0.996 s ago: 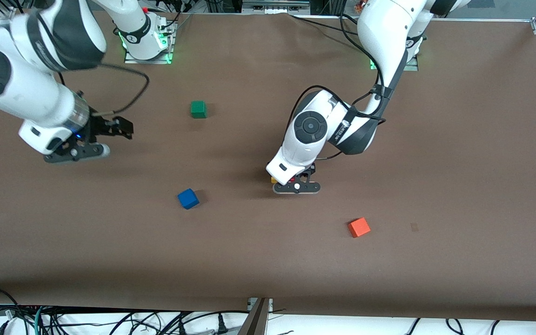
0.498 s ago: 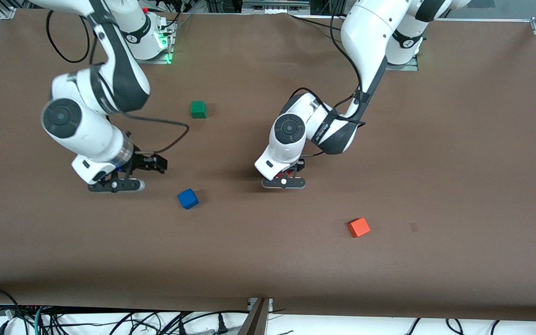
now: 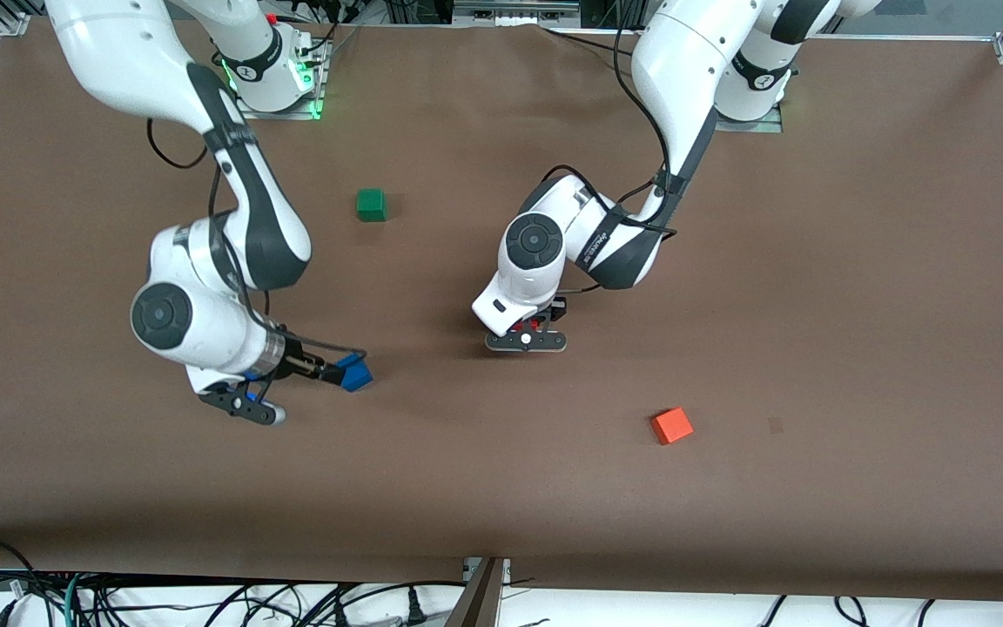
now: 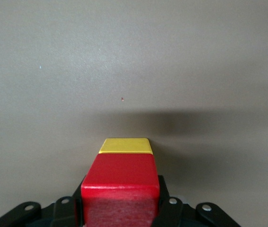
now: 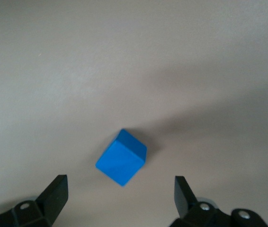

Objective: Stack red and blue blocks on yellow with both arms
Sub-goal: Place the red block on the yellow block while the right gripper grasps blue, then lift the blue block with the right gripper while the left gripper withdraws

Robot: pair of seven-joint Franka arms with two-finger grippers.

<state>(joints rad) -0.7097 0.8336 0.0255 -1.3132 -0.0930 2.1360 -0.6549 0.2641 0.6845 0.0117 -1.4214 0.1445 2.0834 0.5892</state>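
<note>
The robot's right gripper will next grab the blue block by its opposite sides, so that the block's bottom stays free to rest on the red block.
The red block sits on top of the yellow block, near the middle of the table. My left gripper is down over this stack, its fingers pressed to two sides of the red block. In the front view the left gripper hides most of the stack, and only a bit of the red block shows. The blue block lies on the table toward the right arm's end. My right gripper hangs open just over it, fingers spread wide to either side and touching nothing.
A green cube lies nearer the robots' bases than the blue block. An orange cube lies nearer the front camera than the stack, toward the left arm's end. The brown table stretches bare around them.
The right arm has swung in from its end of the table and come down over the blue block. The left gripper has shifted slightly at the stack with the red block between its fingers.
</note>
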